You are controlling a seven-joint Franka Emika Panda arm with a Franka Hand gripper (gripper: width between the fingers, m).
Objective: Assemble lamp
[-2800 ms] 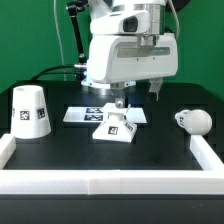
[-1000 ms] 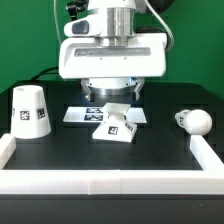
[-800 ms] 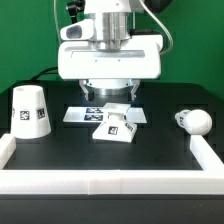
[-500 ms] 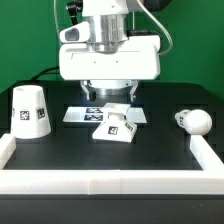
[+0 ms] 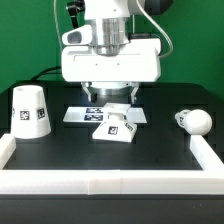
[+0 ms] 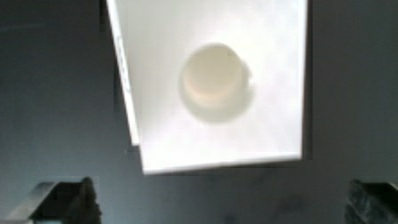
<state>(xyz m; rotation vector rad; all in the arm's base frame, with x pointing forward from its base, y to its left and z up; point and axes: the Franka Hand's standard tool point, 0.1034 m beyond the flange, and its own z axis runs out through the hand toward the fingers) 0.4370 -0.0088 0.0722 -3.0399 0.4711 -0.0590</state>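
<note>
The lamp base needs its round socket (image 6: 217,82) free to take the bulb, so the robot's gripper should grab the base by its opposite side edges.
The small square lamp base (image 5: 117,128) lies on the black table in the middle, its tagged face showing. My gripper (image 5: 110,97) hangs above it, open and empty, its fingers spread wide to either side. In the wrist view the base (image 6: 214,75) is a white plate with a round socket, and the gripper (image 6: 217,205) shows only two dark fingertips (image 6: 63,200) at the frame's corners, apart from the base. The tapered shade (image 5: 29,110) stands at the exterior view's left. The round bulb (image 5: 193,121) lies at the exterior view's right.
The marker board (image 5: 80,114) lies flat just behind the base, partly hidden by it. A white raised rim (image 5: 110,185) runs along the table's front and sides. A green wall stands behind.
Since 2.8 s ago the gripper has turned about its axis and moved left, staying open. In the last second it has crept a little lower. The parts have not moved.
</note>
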